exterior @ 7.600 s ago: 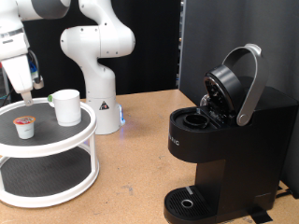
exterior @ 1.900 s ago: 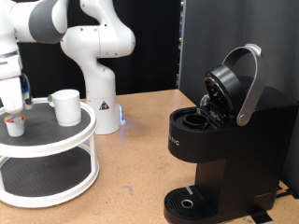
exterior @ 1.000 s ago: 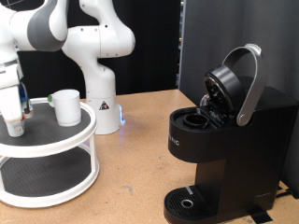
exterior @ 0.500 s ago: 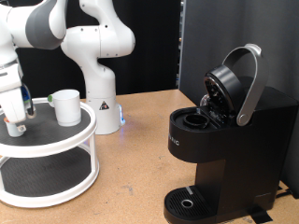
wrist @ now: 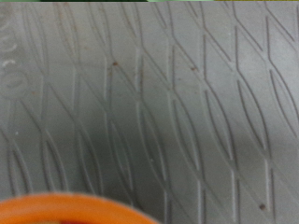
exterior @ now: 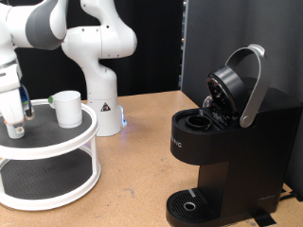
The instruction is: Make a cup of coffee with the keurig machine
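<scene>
My fingers are down beside the pod's orange rim, level with the grey mat, and would hold the pod, so I should close my gripper now.
The white cup stands upright on the top tier of a white two-tier stand at the exterior view's left. The black keurig machine stands at the right with its lid and silver handle raised and its pod chamber open. My gripper is low over the stand's left edge, down on the small white pod, left of the cup. The wrist view shows the stand's grey ribbed mat very close and an orange-red arc of the pod's lid. No fingers show there.
The white robot base stands behind the stand. A wooden table carries everything. A black panel stands behind the machine. The machine's round drip base holds nothing.
Since the oldest frame my gripper has moved left and come down from above the stand onto the pod. Over the last second it has barely shifted. The cup and the machine have not moved.
</scene>
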